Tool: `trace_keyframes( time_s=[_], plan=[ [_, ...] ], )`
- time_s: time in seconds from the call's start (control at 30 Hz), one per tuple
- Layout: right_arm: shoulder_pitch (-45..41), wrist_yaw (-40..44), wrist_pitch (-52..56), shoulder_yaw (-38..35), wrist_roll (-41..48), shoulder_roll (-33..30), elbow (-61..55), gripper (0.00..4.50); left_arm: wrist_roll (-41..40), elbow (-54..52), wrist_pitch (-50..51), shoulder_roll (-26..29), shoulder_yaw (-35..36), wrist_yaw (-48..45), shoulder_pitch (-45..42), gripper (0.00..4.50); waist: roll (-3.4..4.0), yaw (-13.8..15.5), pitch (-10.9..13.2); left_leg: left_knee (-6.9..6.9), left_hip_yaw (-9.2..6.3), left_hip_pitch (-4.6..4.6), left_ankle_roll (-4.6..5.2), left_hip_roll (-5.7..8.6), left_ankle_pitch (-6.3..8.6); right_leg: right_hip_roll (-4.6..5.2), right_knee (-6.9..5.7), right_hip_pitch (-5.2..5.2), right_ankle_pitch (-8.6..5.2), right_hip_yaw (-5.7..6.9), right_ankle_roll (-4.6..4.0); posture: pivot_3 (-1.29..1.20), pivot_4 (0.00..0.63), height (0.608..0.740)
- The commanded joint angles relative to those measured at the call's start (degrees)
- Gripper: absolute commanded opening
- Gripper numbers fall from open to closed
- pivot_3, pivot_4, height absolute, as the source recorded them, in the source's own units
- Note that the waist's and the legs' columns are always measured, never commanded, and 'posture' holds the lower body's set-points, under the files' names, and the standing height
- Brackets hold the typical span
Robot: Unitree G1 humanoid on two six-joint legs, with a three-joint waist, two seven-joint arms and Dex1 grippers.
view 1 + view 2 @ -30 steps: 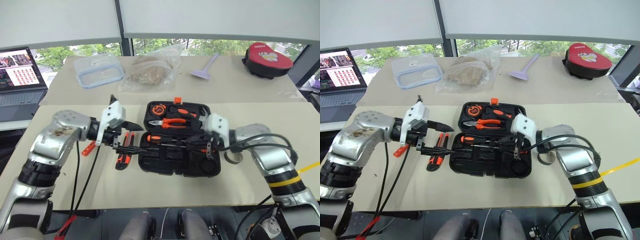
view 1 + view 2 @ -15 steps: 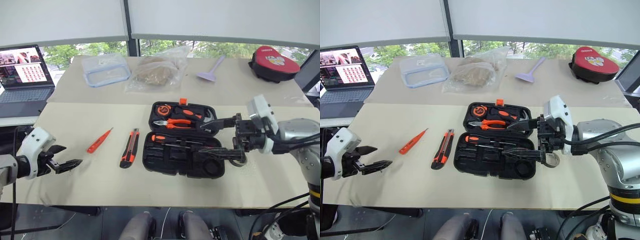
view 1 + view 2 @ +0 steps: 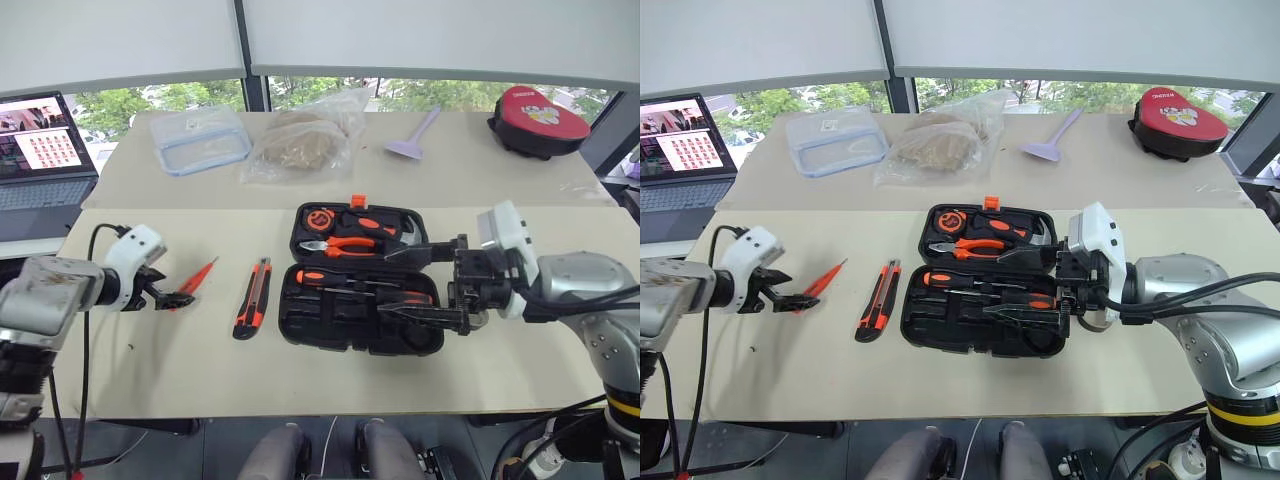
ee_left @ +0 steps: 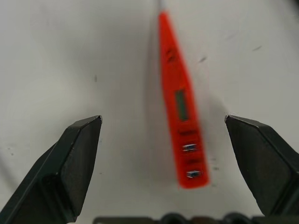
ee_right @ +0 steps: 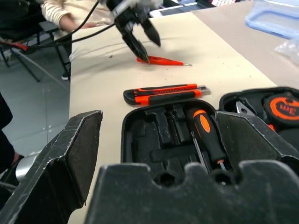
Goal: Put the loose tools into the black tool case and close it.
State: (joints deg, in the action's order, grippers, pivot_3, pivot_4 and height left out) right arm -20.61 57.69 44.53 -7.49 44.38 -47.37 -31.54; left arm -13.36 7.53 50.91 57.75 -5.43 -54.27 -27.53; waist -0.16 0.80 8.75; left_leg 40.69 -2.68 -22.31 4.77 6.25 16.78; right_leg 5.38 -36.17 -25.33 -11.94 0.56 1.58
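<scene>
My left gripper's fingers are beside the orange tester's handle, near the table, so my left gripper closes on the handle next.
The black tool case (image 3: 300, 330) lies open in the middle of the table, with black-and-orange screwdrivers (image 3: 335, 279) resting in its near half. To its left, a black-and-orange utility knife (image 3: 252, 310) lies on the table. Further left is the slim orange tester screwdriver (image 3: 197, 276). My left gripper (image 3: 172, 296) is open just above the tester's handle end; in the left wrist view the tester (image 4: 181, 105) lies between the spread fingers (image 4: 77, 158). My right gripper (image 3: 420, 286) hovers open over the case's right end, holding nothing.
The case's far half holds orange-handled pliers (image 3: 345, 243) and a tape measure (image 3: 318, 218). At the back stand a laptop (image 3: 40, 150), a clear blue-rimmed box (image 3: 200, 140), a plastic bag (image 3: 300, 145), a purple scraper (image 3: 410, 140) and a red-and-black pouch (image 3: 535, 110).
My right gripper opened over the case and drew back to the right. My left gripper swung left, away from the utility knife, and now sits at the tester.
</scene>
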Motion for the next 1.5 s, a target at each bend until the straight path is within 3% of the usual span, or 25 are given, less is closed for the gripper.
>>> trace_keyframes(
  time_s=[0.03,0.07,0.33,0.4,0.6,0.87,1.1,1.5],
  plan=[
    [1.3,-1.3,-0.2,-2.2,1.8,-0.7,-2.4,4.5,2.0,3.8,-2.6,-0.7,-2.2,-1.7,-1.9,4.01,0.0,0.2,0.0,0.0,-0.01,0.01,0.0,0.0,0.0,0.01,-0.01,0.02,0.0,0.01,0.0,0.0,0.15,0.722],
    [1.6,-1.5,-0.2,-2.4,2.1,-0.8,-2.6,4.5,2.2,4.5,-3.2,-0.9,-2.6,-2.1,-2.3,3.94,0.0,0.2,0.0,0.0,-0.03,0.04,0.0,0.0,0.0,0.01,0.0,0.06,0.0,0.01,0.0,0.0,0.15,0.722],
    [4.1,-2.6,-0.6,-3.8,3.2,-2.3,-3.6,4.5,3.3,7.5,-7.2,-2.3,-2.6,-4.9,-2.9,0.94,0.02,0.4,0.0,0.02,-0.01,0.06,0.01,0.01,0.0,0.03,-0.01,0.07,0.0,-0.01,0.0,0.0,0.15,0.722],
    [6.2,-2.4,-1.9,-3.0,-0.5,-4.4,-3.2,4.5,0.3,4.9,-8.7,-2.2,-0.5,-8.5,-4.4,0.43,0.01,0.4,0.0,0.03,-0.01,0.06,0.01,0.01,0.0,0.03,-0.01,0.08,0.0,-0.02,0.0,0.0,0.15,0.722],
    [13.8,-0.6,-1.0,-6.8,-0.4,-8.7,-3.6,4.5,-2.0,-5.4,-18.2,-1.7,-2.6,-19.8,-10.8,0.42,-0.26,1.0,0.1,0.21,-0.04,-0.22,0.02,0.0,0.0,0.04,0.03,-0.06,0.0,0.05,0.0,0.0,0.15,0.722],
    [20.2,-4.4,-1.1,-10.2,-0.4,-7.7,-7.5,4.5,4.6,-3.0,-25.0,-15.7,-17.3,-25.5,-22.1,0.42,-0.24,1.4,0.1,0.23,0.0,-0.12,0.03,0.0,0.0,0.03,0.06,0.1,0.0,0.01,0.01,0.0,0.15,0.722],
    [23.2,-7.7,-0.9,-11.7,0.6,-6.3,-10.0,4.5,11.5,4.8,-24.2,-24.0,-24.4,-23.7,-26.3,0.42,-0.27,0.9,0.1,0.24,0.01,-0.19,0.05,-0.01,-0.01,-0.01,0.03,0.02,0.0,-0.01,0.01,0.0,0.15,0.722],
    [23.4,-10.8,-1.7,-10.6,0.2,-4.5,-10.2,4.5,15.8,3.2,-20.7,-25.0,-29.2,-28.6,-26.0,0.42,-0.26,1.3,0.1,0.27,0.01,-0.1,0.06,-0.01,-0.01,-0.01,0.03,0.11,0.0,-0.03,0.01,0.0,0.15,0.722]
  ],
)
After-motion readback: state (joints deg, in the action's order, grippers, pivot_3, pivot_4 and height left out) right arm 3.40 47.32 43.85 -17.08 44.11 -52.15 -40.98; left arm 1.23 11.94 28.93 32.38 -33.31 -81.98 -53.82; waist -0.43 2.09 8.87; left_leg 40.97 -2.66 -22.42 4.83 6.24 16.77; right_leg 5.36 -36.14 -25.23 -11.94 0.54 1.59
